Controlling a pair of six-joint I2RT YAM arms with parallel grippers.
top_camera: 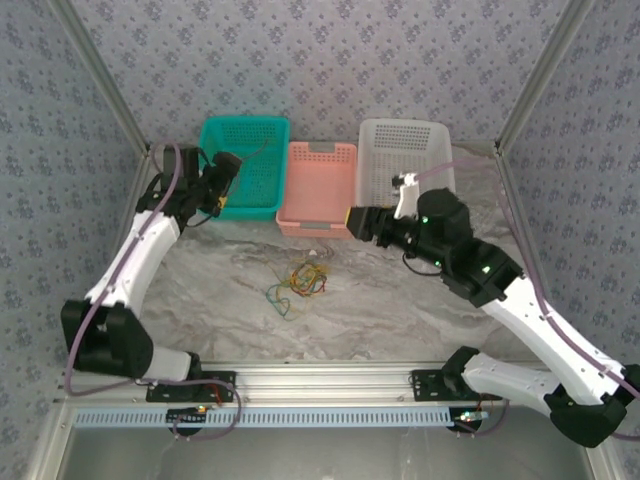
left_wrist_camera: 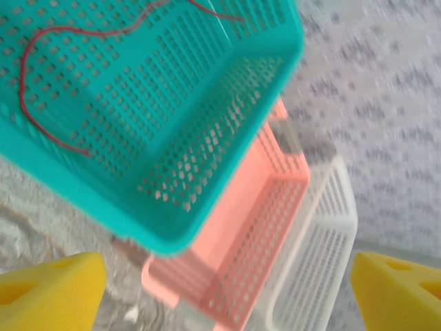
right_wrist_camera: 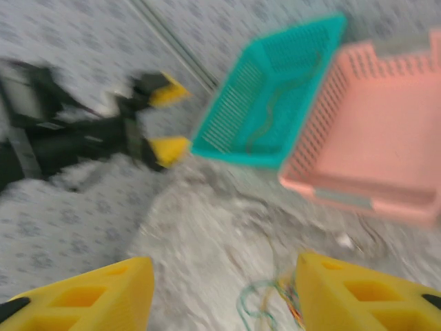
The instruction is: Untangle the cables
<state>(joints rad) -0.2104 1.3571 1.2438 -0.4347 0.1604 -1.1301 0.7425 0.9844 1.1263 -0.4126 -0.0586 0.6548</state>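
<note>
I will grab the tangle by its green loop [top_camera: 278, 296] [right_wrist_camera: 252, 292] with my right gripper. That leaves other pieces of cable for my left gripper.
A tangle of thin cables [top_camera: 298, 282], yellow, green, red and dark, lies on the marble table [top_camera: 400, 310] in front of the pink basket [top_camera: 317, 187]. In the right wrist view this blurred tangle [right_wrist_camera: 275, 303] sits just inside the right finger. One red cable [left_wrist_camera: 27, 83] lies loose in the teal basket [left_wrist_camera: 207, 124]. My left gripper [top_camera: 222, 185] hangs at the teal basket's [top_camera: 243, 165] left front edge, open and holding nothing [left_wrist_camera: 227, 289]. My right gripper [top_camera: 352, 222] hovers by the pink basket's front right corner, open and holding nothing [right_wrist_camera: 224, 296].
Three baskets stand in a row at the back: teal, pink, and white [top_camera: 405, 160]. Patterned walls and metal frame posts close in the sides. A small white scrap [top_camera: 312, 250] lies before the pink basket. Bare table surrounds the tangle.
</note>
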